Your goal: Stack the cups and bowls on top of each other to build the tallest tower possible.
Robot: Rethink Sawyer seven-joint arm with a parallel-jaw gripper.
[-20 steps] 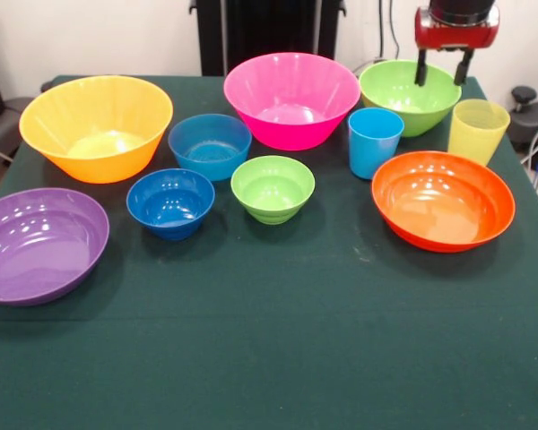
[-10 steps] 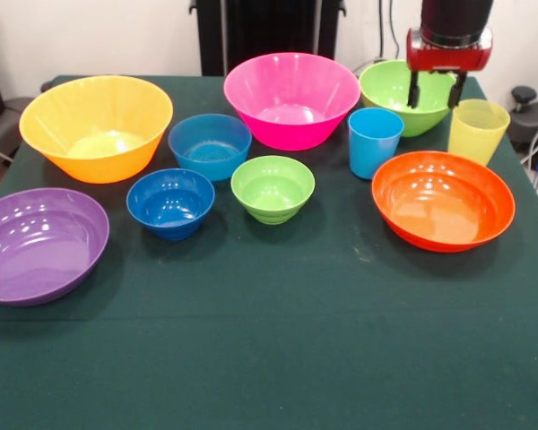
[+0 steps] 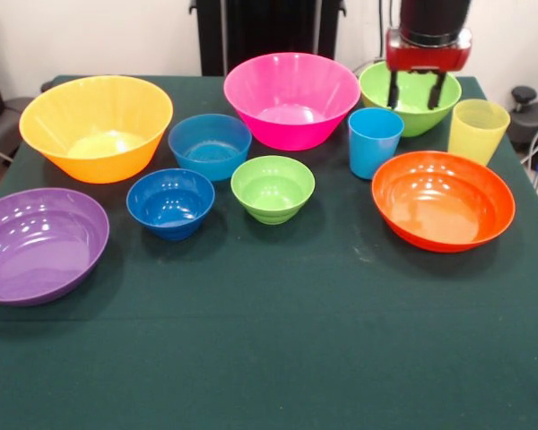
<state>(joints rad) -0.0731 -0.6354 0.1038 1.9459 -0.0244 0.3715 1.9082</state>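
Observation:
My gripper is open less wide than the light blue cup's opening (image 3: 376, 122), so it should next grip the cup by its thin rim (image 3: 351, 116).
My gripper (image 3: 415, 92) hangs open and empty in front of the large green bowl (image 3: 409, 94), up and to the right of the light blue cup (image 3: 374, 141). The yellow cup (image 3: 477, 131) stands at the right, behind the orange bowl (image 3: 442, 199). In the middle sit the small light blue bowl (image 3: 210, 146), the dark blue bowl (image 3: 170, 202) and the small lime green bowl (image 3: 273, 187). A pink bowl (image 3: 291, 98) is at the back, a yellow-orange bowl (image 3: 96, 126) at the left and a purple bowl (image 3: 38, 244) at the near left. Nothing is stacked.
Everything stands on a dark green tablecloth (image 3: 278, 349). The table's right edge runs close past the yellow cup and the orange bowl.
The gripper has moved left and down, from above the green bowl's right rim to in front of its middle, nearer the light blue cup. It stays open.

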